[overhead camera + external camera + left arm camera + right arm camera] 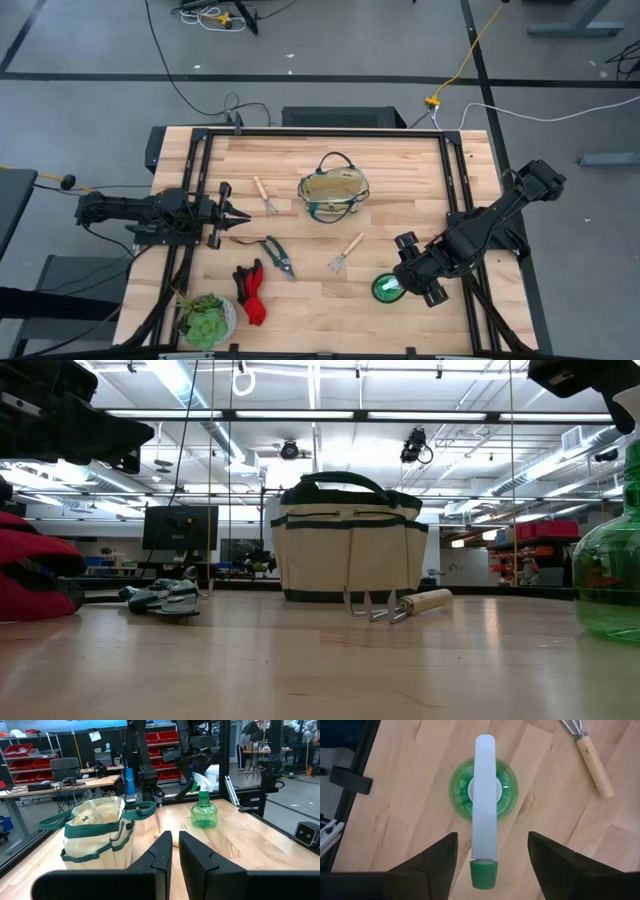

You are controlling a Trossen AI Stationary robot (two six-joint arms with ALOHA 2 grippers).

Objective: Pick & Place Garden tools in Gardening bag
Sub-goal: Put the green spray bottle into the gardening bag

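My right gripper is about to grab the green spray bottle by its white trigger head, so that the bottle can go into the gardening bag [333, 190].
A green spray bottle [484, 790] with a white trigger head [485, 795] stands upright on the table's near right. My right gripper [492, 837] hangs open above it, pointing steeply down, one finger on either side of the head and touching nothing. The tan gardening bag [333, 190] with dark green trim stands upright at mid-table. Two wooden-handled hand forks [265, 196] [346, 252], green-handled shears [278, 255] and red-and-black gloves [250, 292] lie flat on the wood. My left gripper [235, 215] rests slightly open and level at the table's left edge.
A leafy plant in a pale pot [205, 318] stands at the near left corner. A black frame [455, 180] runs along the table's sides and far edge. A hand fork lies between the bottle and the bag.
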